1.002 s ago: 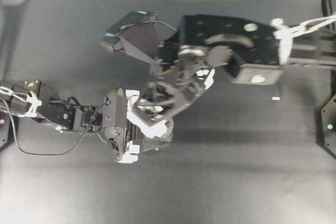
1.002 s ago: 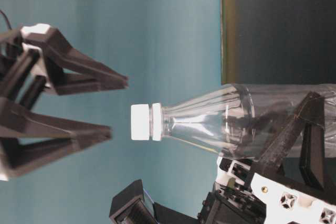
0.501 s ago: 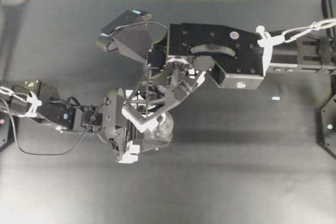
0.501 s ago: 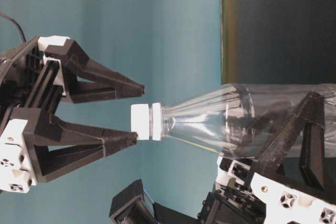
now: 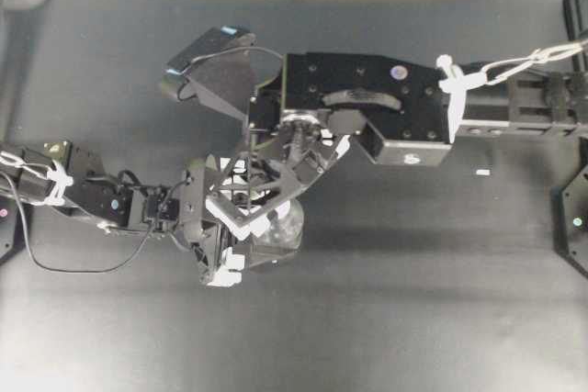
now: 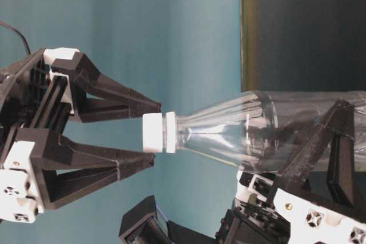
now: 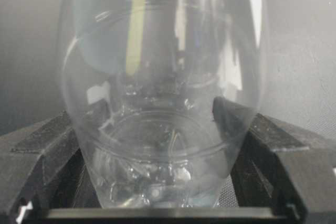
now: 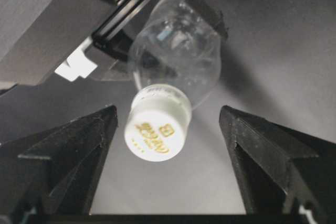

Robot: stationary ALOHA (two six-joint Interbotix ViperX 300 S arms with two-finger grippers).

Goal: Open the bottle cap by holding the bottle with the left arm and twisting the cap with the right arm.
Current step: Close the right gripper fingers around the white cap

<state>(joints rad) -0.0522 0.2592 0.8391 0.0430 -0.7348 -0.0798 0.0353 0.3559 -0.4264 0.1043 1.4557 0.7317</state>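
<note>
My right gripper should grab the white bottle cap by its round side [image 8: 161, 99] next, to twist the clear bottle [image 8: 178, 56] open.
The clear bottle [image 6: 246, 132] is held off the dark table with my left gripper [image 7: 163, 121] shut on its lower body. Black fingers [image 7: 239, 129] press both sides. Its white bottle cap [image 6: 153, 132] points at my right gripper [image 6: 156, 134], which is open with one finger on each side of the cap. In the right wrist view the cap [image 8: 157, 127] sits nearer the left finger [image 8: 89, 140], with a gap on both sides. From overhead the right gripper [image 5: 246, 207] hides the cap, and the left gripper [image 5: 220, 245] and bottle [image 5: 285, 227] lie beneath it.
The black table [image 5: 413, 300] stretches around both arms. A small white scrap [image 5: 482, 173] lies on it at the right. A teal wall [image 6: 143, 27] stands behind the bottle. The right arm's boxy wrist [image 5: 367, 107] hangs over the table's middle.
My right gripper has moved in toward the bottle, so its fingertips now flank the cap, and its jaws have narrowed slightly. The left gripper and bottle have stayed still.
</note>
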